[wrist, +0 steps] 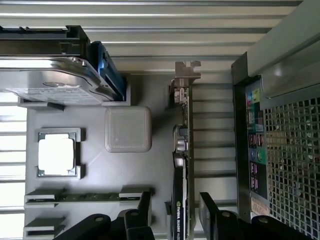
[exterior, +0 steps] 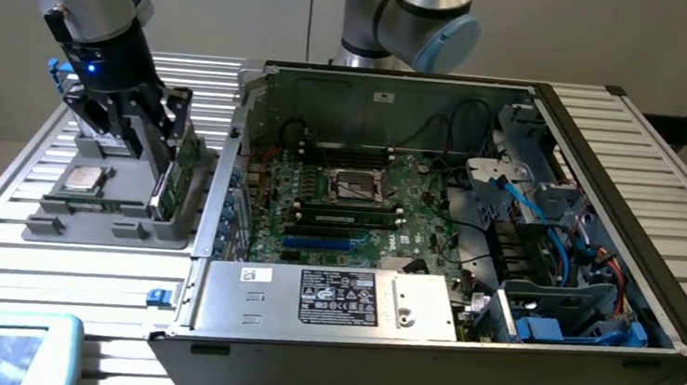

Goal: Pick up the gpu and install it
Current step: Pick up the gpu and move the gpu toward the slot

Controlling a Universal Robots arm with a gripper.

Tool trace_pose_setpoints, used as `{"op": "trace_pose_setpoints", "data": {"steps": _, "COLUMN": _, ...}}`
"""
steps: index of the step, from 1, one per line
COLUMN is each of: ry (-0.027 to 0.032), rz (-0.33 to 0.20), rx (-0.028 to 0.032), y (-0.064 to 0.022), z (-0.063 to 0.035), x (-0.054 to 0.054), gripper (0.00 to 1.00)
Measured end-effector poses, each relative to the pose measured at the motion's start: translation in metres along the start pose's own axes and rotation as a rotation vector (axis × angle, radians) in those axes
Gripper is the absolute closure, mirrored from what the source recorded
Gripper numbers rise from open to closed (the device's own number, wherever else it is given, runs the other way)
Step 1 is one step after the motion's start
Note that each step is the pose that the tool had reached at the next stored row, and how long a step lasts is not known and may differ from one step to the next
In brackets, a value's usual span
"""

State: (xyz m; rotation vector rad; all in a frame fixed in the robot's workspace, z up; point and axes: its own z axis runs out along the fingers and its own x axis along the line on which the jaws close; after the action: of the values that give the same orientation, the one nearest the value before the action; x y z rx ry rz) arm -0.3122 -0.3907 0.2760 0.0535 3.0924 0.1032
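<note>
The GPU's top edge (exterior: pixel 183 146) is still below my gripper's fingers, so it isn't time to close yet. My gripper should lower to the GPU first, then close on it.
The gpu (wrist: pixel 182 150) stands on edge in a slot of the grey parts tray (wrist: pixel 160 125), its silver end bracket (wrist: pixel 187 71) at one end and its black face bearing a logo. My gripper (wrist: pixel 176 206) is open, with one finger (wrist: pixel 146 204) on each side of the card and small gaps between the fingers and it. In the exterior view the gpu (exterior: pixel 178 176) stands upright at the tray's edge nearest the computer case, and my gripper (exterior: pixel 149 138) hangs just above it.
The tray (exterior: pixel 104 228) also holds a silver hard drive (wrist: pixel 50 75), a processor chip (wrist: pixel 57 152), a memory stick (wrist: pixel 85 196) and a grey square block (wrist: pixel 128 129). The open computer case (exterior: pixel 441 220) lies at the exterior view's right of the tray. My own arm's base (exterior: pixel 402 20) stands behind it.
</note>
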Motion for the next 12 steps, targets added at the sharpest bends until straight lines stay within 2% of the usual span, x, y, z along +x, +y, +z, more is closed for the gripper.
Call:
{"op": "trace_pose_setpoints", "data": {"steps": 3, "ry": -0.0013, "rz": 0.002, "rx": -0.0124, "y": -0.0018, "z": 0.0030, "x": -0.001, "gripper": 0.50}}
{"op": "trace_pose_setpoints", "data": {"steps": 6, "ry": -0.0043, "rz": 0.002, "rx": -0.0205, "y": -0.0051, "z": 0.0057, "x": -0.003, "gripper": 0.50}}
{"op": "trace_pose_setpoints", "data": {"steps": 8, "ry": -0.0046, "rz": 0.004, "rx": -0.0283, "y": -0.0078, "z": 0.0081, "x": -0.004, "gripper": 0.50}}
{"op": "trace_pose_setpoints", "data": {"steps": 12, "ry": -0.0041, "rz": 0.009, "rx": -0.0531, "y": -0.0122, "z": 0.0126, "x": -0.005, "gripper": 0.50}}
